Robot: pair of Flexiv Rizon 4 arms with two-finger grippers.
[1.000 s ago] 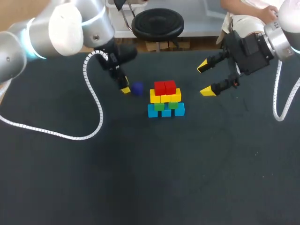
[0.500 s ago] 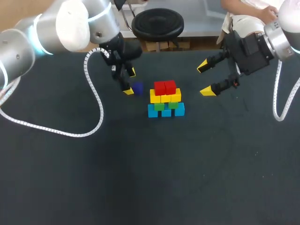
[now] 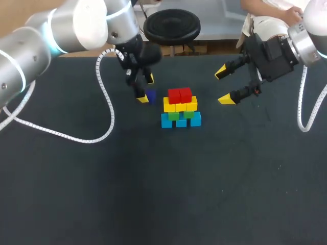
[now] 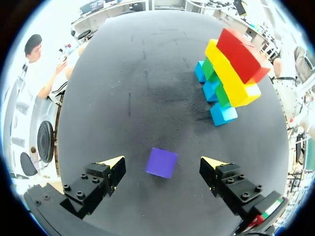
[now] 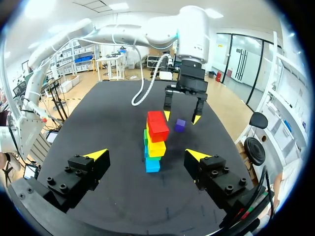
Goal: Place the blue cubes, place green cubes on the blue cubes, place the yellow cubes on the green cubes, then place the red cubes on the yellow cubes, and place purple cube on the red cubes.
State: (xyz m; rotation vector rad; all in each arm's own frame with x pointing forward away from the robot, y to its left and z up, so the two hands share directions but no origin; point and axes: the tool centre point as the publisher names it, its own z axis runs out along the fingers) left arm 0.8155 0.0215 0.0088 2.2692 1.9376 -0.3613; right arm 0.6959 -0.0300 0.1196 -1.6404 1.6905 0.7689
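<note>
The purple cube needs its bottom free to rest on the red cubes, so my left gripper should grab it next by its opposite sides.
A stack stands mid-table: a row of blue cubes [image 3: 181, 121] at the bottom, then green cubes [image 3: 181, 115], yellow cubes [image 3: 180, 105] and two red cubes [image 3: 179, 95] on top. Left of it a purple cube [image 3: 150, 95] lies on the table. My left gripper [image 3: 145, 89] hangs over it, open, and in the left wrist view the purple cube [image 4: 162, 162] sits between the fingers with a gap on each side. My right gripper [image 3: 223, 86] is open and empty, right of the stack. From the right wrist the red cubes [image 5: 157, 126] and purple cube [image 5: 180, 125] show ahead.
The black table [image 3: 153, 194] has its far edge just behind the left gripper. A white coiled cable [image 3: 104, 109] from the left arm loops over the table's left side. The right arm's cable [image 3: 302, 109] hangs at the right.
My left gripper has opened wide and shifted right and slightly back, so its fingers now straddle the purple cube. The cube, the stack and the right arm have stayed put.
</note>
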